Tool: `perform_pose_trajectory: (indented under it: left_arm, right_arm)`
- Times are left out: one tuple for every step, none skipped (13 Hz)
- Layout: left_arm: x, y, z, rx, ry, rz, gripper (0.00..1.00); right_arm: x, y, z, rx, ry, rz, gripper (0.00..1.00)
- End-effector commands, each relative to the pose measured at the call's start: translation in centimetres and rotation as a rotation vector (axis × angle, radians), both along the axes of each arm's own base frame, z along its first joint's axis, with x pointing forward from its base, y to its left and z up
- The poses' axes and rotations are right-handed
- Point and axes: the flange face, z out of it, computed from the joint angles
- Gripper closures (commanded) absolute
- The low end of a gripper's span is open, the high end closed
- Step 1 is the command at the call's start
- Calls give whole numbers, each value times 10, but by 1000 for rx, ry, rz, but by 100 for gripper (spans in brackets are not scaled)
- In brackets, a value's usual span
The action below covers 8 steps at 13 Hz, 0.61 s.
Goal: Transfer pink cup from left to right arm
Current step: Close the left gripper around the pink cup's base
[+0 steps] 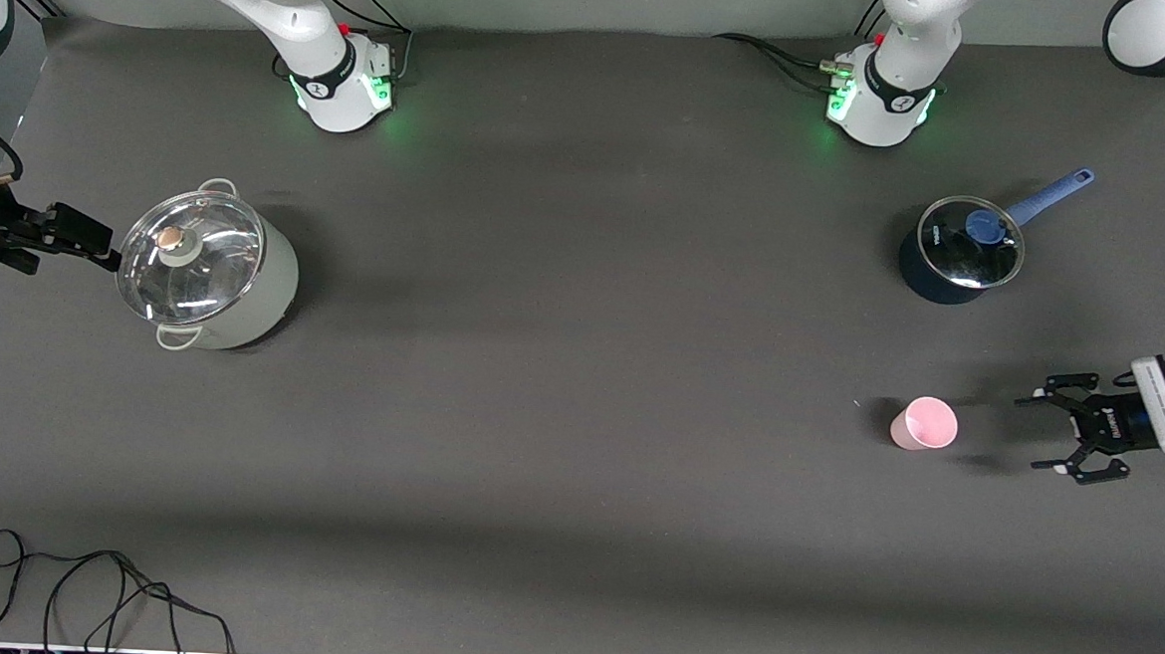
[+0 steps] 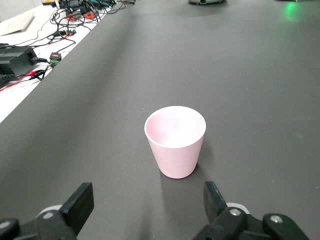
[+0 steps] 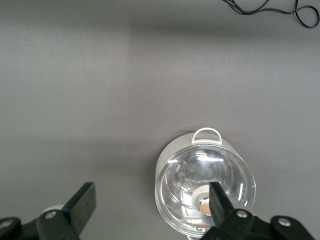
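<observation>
My left gripper needs to pass the pink cup over to the right arm (image 1: 39,227), so it will grab the cup by its lower body (image 1: 918,435) next.
The pink cup (image 1: 923,424) stands upright and empty on the dark table toward the left arm's end. In the left wrist view the cup (image 2: 175,145) is just ahead of my left gripper (image 2: 148,196), in line with the gap between the fingers. My left gripper (image 1: 1038,434) is open and empty, low beside the cup, with a short gap between the fingertips and the cup. My right gripper (image 1: 61,237) is open and empty at the right arm's end, next to a lidded pot; in the right wrist view (image 3: 151,197) one finger lies over the pot's lid.
A pale pot with a glass lid (image 1: 209,270) stands at the right arm's end, and it also shows in the right wrist view (image 3: 205,192). A dark blue saucepan with a glass lid (image 1: 960,252) stands farther from the front camera than the cup. A black cable (image 1: 80,590) lies near the front edge.
</observation>
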Motion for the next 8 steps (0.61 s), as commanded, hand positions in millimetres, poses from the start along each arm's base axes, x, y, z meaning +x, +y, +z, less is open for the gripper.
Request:
perform_pose_trajectory:
  left_arm:
    - [-4,-5,-50,-90,-44,7,2]
    - [-7,-8,-65,-103,-45,8,2]
    - [-11,-11,-77,-125,-28,14,2]
    - [-13,-10,-83,-134,-19,21,2]
    - [-14,-11,-86,-136,-17,22,2]
    - [-15,-13,-91,-148,-14,28,2]
    - [-16,-16,-97,-174,-7,34,2]
    - [-18,-23,-104,-195,3,26,2]
  right_arm:
    - [2,2,4,-10,-9,-17,0]
    - [2,2,4,-10,-9,-17,0]
    - [2,2,4,-10,-9,-17,0]
    - [2,2,4,-10,-10,-17,0]
    - [3,2,4,-10,-10,-19,0]
    - [3,2,4,-10,-10,-19,0]
    - [3,2,3,-10,-9,-17,0]
    - [3,2,4,-10,-10,-17,0]
